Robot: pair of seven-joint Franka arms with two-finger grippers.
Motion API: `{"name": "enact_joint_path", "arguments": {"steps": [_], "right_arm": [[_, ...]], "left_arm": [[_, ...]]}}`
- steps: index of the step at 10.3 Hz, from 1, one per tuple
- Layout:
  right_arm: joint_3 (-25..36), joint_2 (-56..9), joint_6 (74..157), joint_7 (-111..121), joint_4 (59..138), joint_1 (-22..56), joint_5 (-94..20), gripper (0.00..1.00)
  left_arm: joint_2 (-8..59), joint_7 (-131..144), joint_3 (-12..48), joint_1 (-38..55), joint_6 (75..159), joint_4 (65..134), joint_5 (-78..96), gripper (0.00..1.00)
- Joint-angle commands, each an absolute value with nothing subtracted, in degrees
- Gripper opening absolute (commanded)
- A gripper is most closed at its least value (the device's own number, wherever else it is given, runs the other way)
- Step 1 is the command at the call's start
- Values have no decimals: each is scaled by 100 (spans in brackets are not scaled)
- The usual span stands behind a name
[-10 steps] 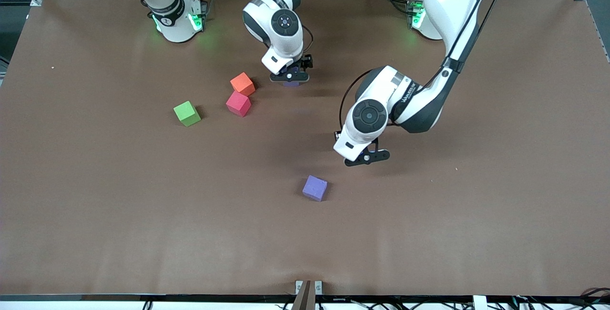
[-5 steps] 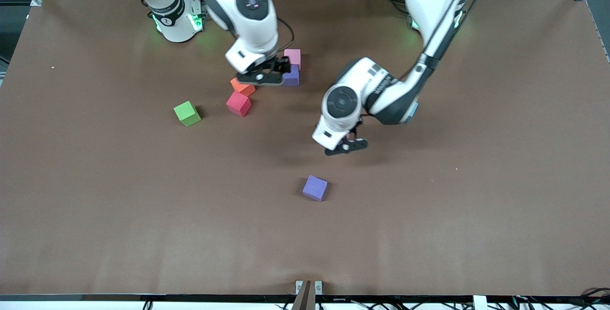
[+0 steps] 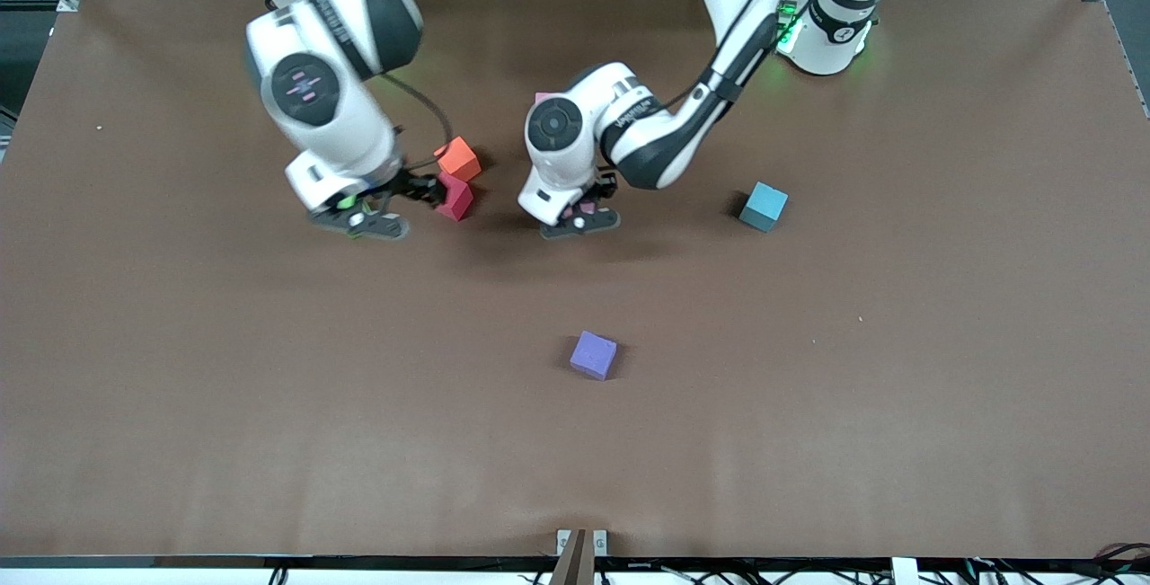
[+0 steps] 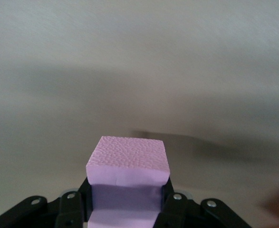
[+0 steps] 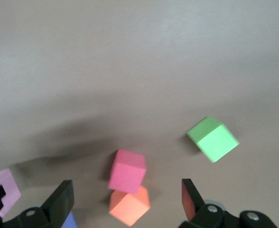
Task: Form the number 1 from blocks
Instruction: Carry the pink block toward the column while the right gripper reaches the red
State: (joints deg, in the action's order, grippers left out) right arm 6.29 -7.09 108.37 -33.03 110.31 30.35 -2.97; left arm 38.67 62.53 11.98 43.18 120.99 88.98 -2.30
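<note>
My left gripper needs to keep holding the pale pink-lilac block (image 3: 587, 206) (image 4: 128, 159) until it is on the tabletop: the block's shadow lies apart. I should move it about 10 cm toward the column of blocks and lower it about 5 cm first, then let go.
My left gripper (image 3: 580, 218) (image 4: 127, 202) is shut on a pale pink-lilac block (image 4: 128, 159) (image 3: 587, 206), up over the table between the red block (image 3: 456, 197) and the light blue block (image 3: 764, 206). My right gripper (image 3: 361, 218) (image 5: 125, 197) hangs open and holds nothing. In the front view it covers most of the green block (image 3: 346, 203) (image 5: 213, 138). The orange block (image 3: 458, 158) (image 5: 129, 206) touches the red block (image 5: 126, 170). A purple block (image 3: 594, 355) lies alone, nearest the front camera. A pink block (image 3: 542, 98) (image 5: 1, 187) peeks out by the left arm.
The brown table (image 3: 898, 342) stretches wide toward the front camera and toward both ends. In the right wrist view, a sliver of a second purple block (image 5: 71, 221) shows next to the pink one. The left arm's wrist hides that block in the front view.
The right gripper swung away from the pink and purple pair, rose, and now hangs over the green block. The left gripper carried its block toward the bases, uncovering the light blue block.
</note>
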Motion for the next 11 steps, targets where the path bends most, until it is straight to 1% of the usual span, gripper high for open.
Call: {"name": "enact_joint_path", "arguments": {"steps": [1, 3, 5, 8, 11], "right_arm": [[554, -800, 10722, -2736, 10864, 2507, -237, 100], [554, -1079, 10723, -2515, 10523, 2128, -255, 100], [554, -1466, 10714, -1981, 10231, 2039, -255, 100], [528, -1924, 10766, -1336, 10266, 2126, -307, 100], [519, -1987, 10802, -1345, 10467, 2285, -482, 100]], "left_arm": [[3762, 6486, 1125, 4613, 12969, 9481, -360, 0], [3762, 6495, 1142, 4728, 13174, 9589, -439, 0], [3674, 6513, 1169, 4860, 13175, 9781, -448, 0], [3700, 6521, 1187, 4992, 13192, 9817, -448, 0], [3709, 6530, 1187, 5045, 13218, 9809, -440, 0]]}}
